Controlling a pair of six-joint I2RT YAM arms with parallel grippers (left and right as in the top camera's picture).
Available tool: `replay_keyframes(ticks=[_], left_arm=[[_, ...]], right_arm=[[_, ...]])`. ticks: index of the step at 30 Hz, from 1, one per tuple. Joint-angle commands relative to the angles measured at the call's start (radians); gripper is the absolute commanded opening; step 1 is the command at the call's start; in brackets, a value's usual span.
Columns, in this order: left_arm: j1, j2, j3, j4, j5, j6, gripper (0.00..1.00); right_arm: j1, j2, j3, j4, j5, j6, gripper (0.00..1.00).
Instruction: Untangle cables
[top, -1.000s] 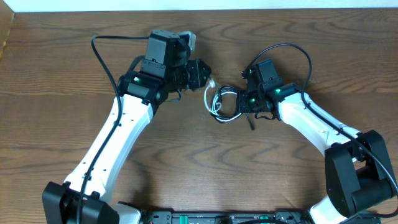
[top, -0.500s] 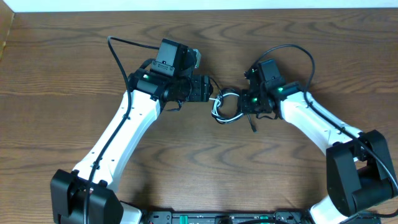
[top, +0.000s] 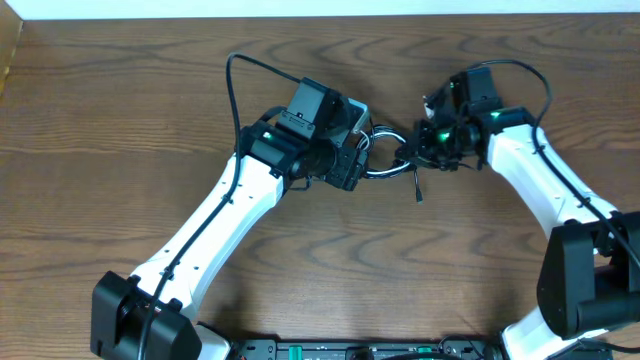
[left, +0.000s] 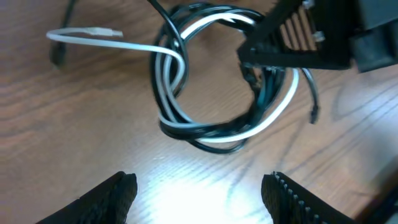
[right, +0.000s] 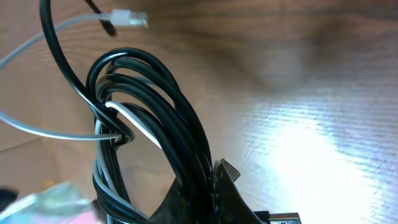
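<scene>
The left gripper grips the loop's black and white parts opposite my right gripper next, which leaves the loose ends of the cables free to untangle.
The black and white cables (top: 386, 168) are wound together in one fist-sized loop. My right gripper (top: 414, 153) is shut on the loop's right side. A loose black end (top: 418, 190) hangs below it. In the left wrist view the loop (left: 186, 127) lies over the wood. The right gripper's fingers (left: 277, 53) pinch it, and a white end (left: 93, 32) trails off to the left. My left gripper (left: 199, 190) is open and empty, just short of the loop; in the overhead view the left gripper (top: 352, 163) is at the loop's left. The right wrist view shows black strands (right: 161, 106), a white strand (right: 134, 121) and the shut jaws (right: 211, 186).
The wooden table (top: 120, 120) stretches around both arms. Its far edge meets a white wall strip (top: 300, 8). The arms' own thick black wires (top: 255, 72) arch above the wrists.
My left arm has swung right, up to the loop's left side. My right gripper has carried the cable loop right and toward the table's far edge.
</scene>
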Motion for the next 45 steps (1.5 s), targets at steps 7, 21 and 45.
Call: replay_keyframes(ticks=[7, 21, 45], left_arm=[[0.002, 0.06, 0.002, 0.093, -0.037, -0.101, 0.7], [0.002, 0.202, 0.002, 0.153, -0.121, -0.811, 0.56], [-0.072, 0.329, 0.002, 0.228, -0.112, -0.979, 0.3]], right_arm=[[-0.034, 0.003, 0.018, -0.001, -0.179, -0.042, 0.01], [-0.034, 0.003, 0.018, 0.002, -0.082, -0.042, 0.02], [-0.028, 0.003, 0.018, 0.01, -0.113, -0.033, 0.01]])
